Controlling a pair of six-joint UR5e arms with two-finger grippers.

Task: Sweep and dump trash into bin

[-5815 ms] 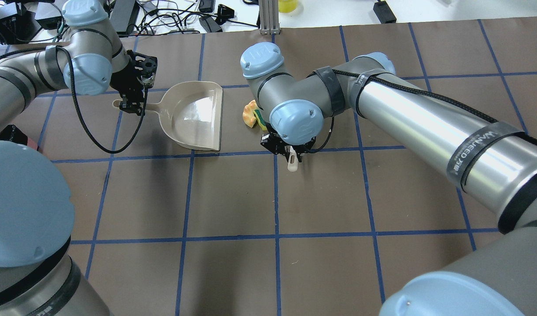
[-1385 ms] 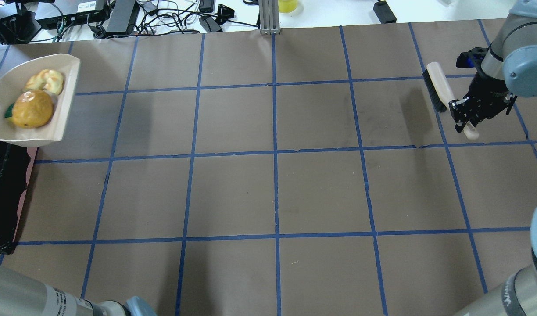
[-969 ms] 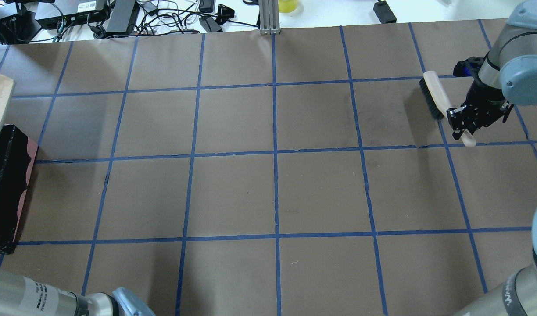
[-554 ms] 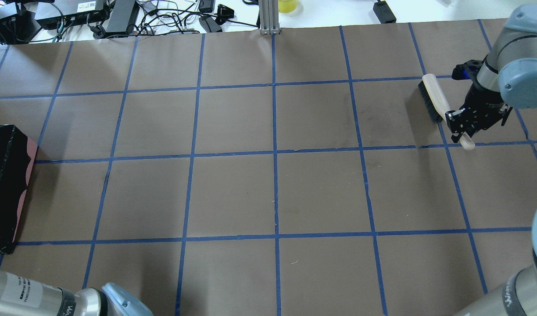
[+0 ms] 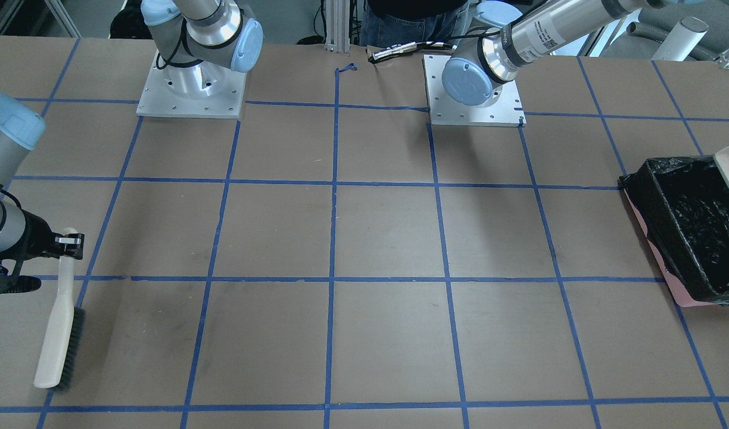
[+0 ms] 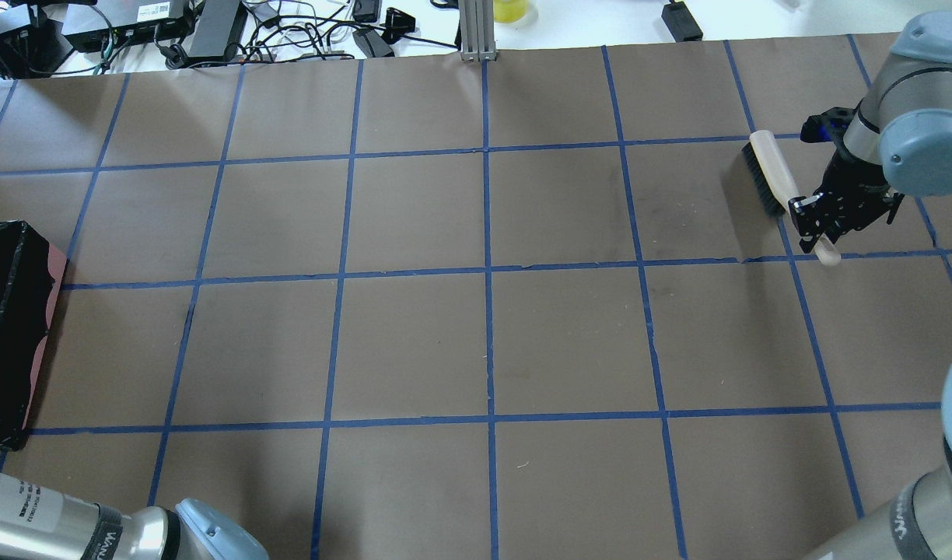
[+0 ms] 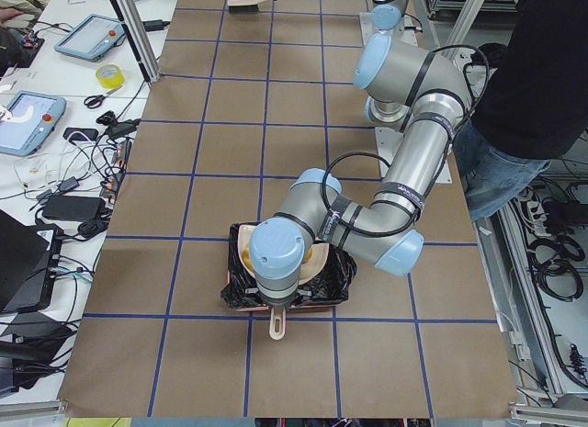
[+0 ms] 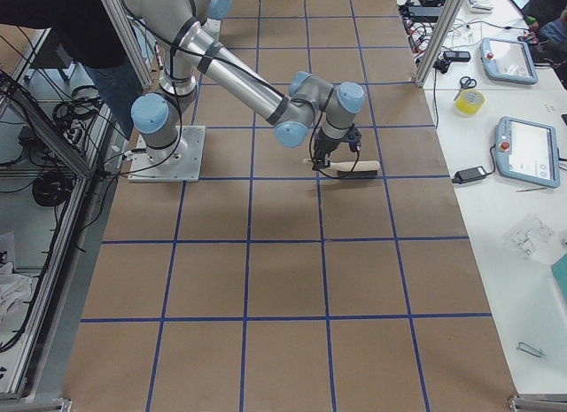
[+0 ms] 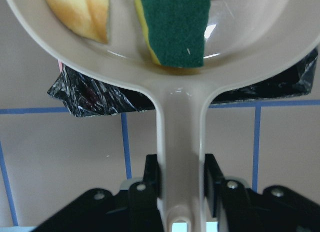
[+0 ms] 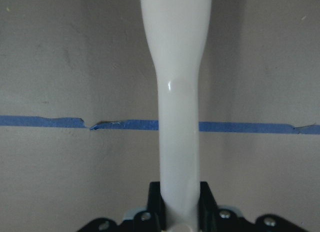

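Note:
The brush's black bristles touch the brown paper (image 5: 82, 363) along their length, so the brush would stay there. The brush is ready for my right gripper to release now.
The beige dustpan (image 9: 180, 122) hangs over the bin (image 9: 95, 95), a pink box lined with a black bag (image 5: 686, 232), at the table's left end (image 6: 9, 334). My left gripper (image 9: 181, 177) is shut on the pan's handle. Trash lies in the pan: a green-and-yellow sponge (image 9: 175, 27) and a golden croissant (image 9: 82, 12). In the exterior left view my left arm covers most of the pan (image 7: 241, 248). My right gripper (image 6: 822, 225) is shut on the white handle (image 10: 180, 92) of a black-bristled brush (image 6: 768, 171) at the far right.
Brown paper with blue tape grid lines (image 6: 488, 272) covers the table. Cables and boxes (image 6: 211, 31) lie beyond its far edge. A person in dark clothes (image 7: 533, 87) stands behind the robot bases. The arm base plates (image 5: 472, 89) sit at the robot side.
The left arm carried the dustpan with the trash leftward, out of the overhead view and over the bin. The right gripper with the brush moved far to the right.

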